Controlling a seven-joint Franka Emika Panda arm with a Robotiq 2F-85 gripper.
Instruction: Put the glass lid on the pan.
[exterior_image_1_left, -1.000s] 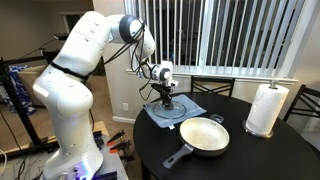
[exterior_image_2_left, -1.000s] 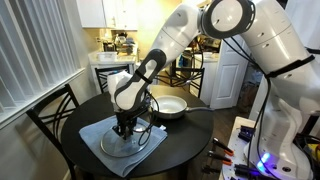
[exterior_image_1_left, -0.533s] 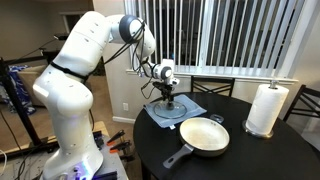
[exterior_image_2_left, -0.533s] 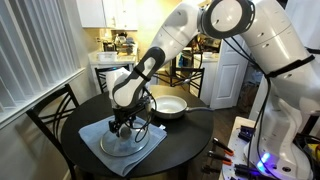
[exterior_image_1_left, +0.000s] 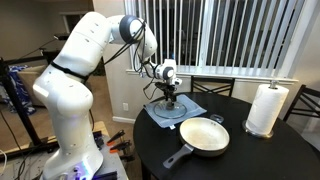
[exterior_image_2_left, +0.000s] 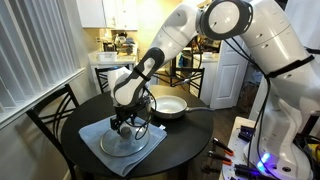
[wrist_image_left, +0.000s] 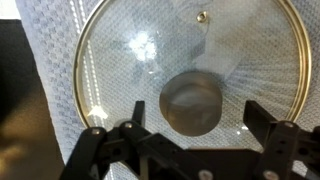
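My gripper should close on the knob now, because both fingers reach down on either side of the dark knob (exterior_image_1_left: 170, 104) (wrist_image_left: 191, 103). Closing now would hold it.
The glass lid (wrist_image_left: 130, 60) lies flat on a blue-grey cloth (wrist_image_left: 50, 60), its metal rim and dark centre knob (wrist_image_left: 193, 88) filling the wrist view. My gripper (wrist_image_left: 196, 105) hangs just above the knob, open, with one finger on each side and nothing held. In both exterior views the gripper (exterior_image_1_left: 170, 98) (exterior_image_2_left: 122, 127) stands over the lid (exterior_image_1_left: 173, 112) (exterior_image_2_left: 130, 143) at one side of the round table. The pan (exterior_image_1_left: 205, 137) (exterior_image_2_left: 170, 106), cream-white inside with a long dark handle, sits apart from the lid on the table with nothing in it.
A white paper towel roll (exterior_image_1_left: 266, 108) stands upright at the table's edge beyond the pan. The dark round table (exterior_image_1_left: 250, 155) has chairs (exterior_image_2_left: 55, 110) around it. Window blinds (exterior_image_1_left: 230, 35) hang behind.
The jaws have opened from a narrow stance round the knob to wide, and the gripper has risen slightly. The lid stays flat on the cloth.
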